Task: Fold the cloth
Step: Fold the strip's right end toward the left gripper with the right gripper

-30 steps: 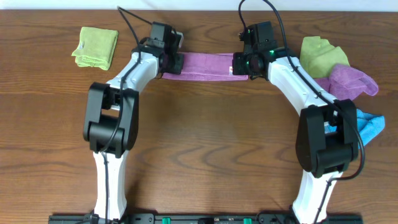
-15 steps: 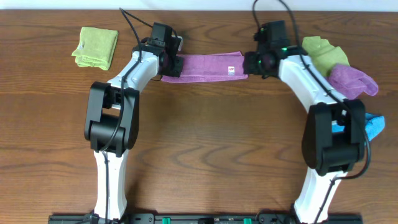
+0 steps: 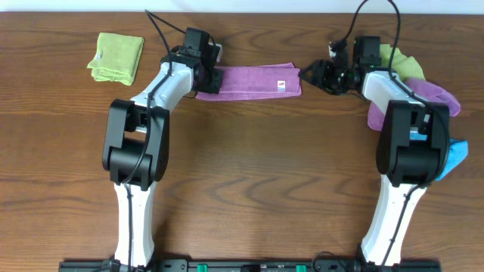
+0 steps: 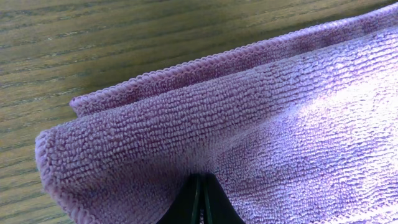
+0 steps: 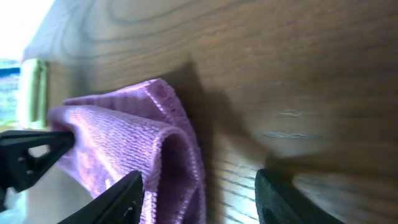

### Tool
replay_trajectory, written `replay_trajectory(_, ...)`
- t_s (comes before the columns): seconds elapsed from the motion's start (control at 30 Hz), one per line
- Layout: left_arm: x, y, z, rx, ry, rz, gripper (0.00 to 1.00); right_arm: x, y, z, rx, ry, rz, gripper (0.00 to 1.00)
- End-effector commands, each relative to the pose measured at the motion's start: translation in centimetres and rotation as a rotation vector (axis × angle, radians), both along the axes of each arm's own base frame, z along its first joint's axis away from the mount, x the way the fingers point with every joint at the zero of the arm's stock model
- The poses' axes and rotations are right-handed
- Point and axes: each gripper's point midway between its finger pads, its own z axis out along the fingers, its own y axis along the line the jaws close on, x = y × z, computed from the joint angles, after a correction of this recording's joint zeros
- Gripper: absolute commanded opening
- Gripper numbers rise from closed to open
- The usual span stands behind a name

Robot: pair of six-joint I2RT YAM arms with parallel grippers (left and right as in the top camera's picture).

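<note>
The right gripper grabs the cloth by its end near the white tag (image 3: 281,85) (image 5: 178,160) next. Then I fold that end of the cloth over the rest.
The cloth (image 3: 249,79) lies on the table at the back middle, folded into a long pinkish-purple strip, with its white tag (image 3: 281,85) near the right end. My left gripper (image 3: 210,78) is shut on the strip's left end. In the left wrist view the closed fingertips (image 4: 200,186) pinch the doubled cloth (image 4: 249,112). My right gripper (image 3: 314,74) stands open just right of the strip's right end. In the right wrist view, the folded end of the cloth (image 5: 124,143) lies beside the left finger (image 5: 118,199) of the open right gripper (image 5: 200,186).
A folded lime-green cloth (image 3: 117,57) lies at the back left. At the back right, behind my right arm, sit another lime-green cloth (image 3: 389,60), a violet cloth (image 3: 431,94) and a blue cloth (image 3: 451,155). The table's back edge runs close behind the strip.
My right gripper has opened, let go of the cloth's right end and drawn back to the right. The left gripper has stayed shut on the left end.
</note>
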Motion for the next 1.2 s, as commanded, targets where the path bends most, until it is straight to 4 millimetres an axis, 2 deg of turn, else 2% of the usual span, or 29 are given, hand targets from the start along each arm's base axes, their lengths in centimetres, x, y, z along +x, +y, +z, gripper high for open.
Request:
replay_trajectory(0.0,-1.0,1.1,-2.3,0.039,0.057,0.007,0.05,-0.8,1.9,-1.0,0.078,0.063,0.027,0.6)
replay_trajectory(0.1,-1.0,1.1,-2.3,0.039,0.057,0.007,0.06,-1.3,3.4,-0.9,0.102,0.07,0.063,0.6)
replay_trajectory(0.33,-1.0,1.0,-2.3,0.035,0.057,0.005,0.06,-1.4,5.0,-1.0,0.087,0.055,0.09,0.6)
replay_trajectory(0.47,-1.1,0.8,-2.3,0.025,0.06,0.001,0.06,-0.9,5.6,-1.2,0.054,0.037,0.08,0.53)
replay_trajectory(0.5,-1.1,0.8,-2.3,0.025,0.06,0.001,0.06,-0.9,5.7,-1.3,0.046,0.035,0.076,0.48)
replay_trajectory(0.57,-1.1,0.8,-2.3,0.025,0.06,0.001,0.06,-0.6,5.5,-1.6,0.011,0.032,0.055,0.31)
replay_trajectory(0.67,-1.1,0.7,-2.2,0.02,0.061,-0.001,0.06,0.1,4.9,-2.0,-0.029,0.026,0.011,0.01)
replay_trajectory(0.83,-1.4,0.2,-2.2,-0.012,0.075,-0.015,0.05,1.2,5.1,-0.2,-0.02,-0.002,0.001,0.02)
replay_trajectory(0.97,-1.9,-0.7,-2.0,-0.079,0.107,0.004,0.06,1.5,5.1,2.7,-0.087,-0.039,0.024,0.02)
replay_trajectory(1.07,-2.2,-1.5,-1.8,-0.127,0.13,0.014,0.06,0.8,4.7,4.4,-0.187,-0.032,0.032,0.02)
replay_trajectory(1.17,-2.6,-2.2,-1.7,-0.158,0.149,0.013,0.06,-0.3,4.8,5.0,-0.25,-0.019,0.055,0.02)
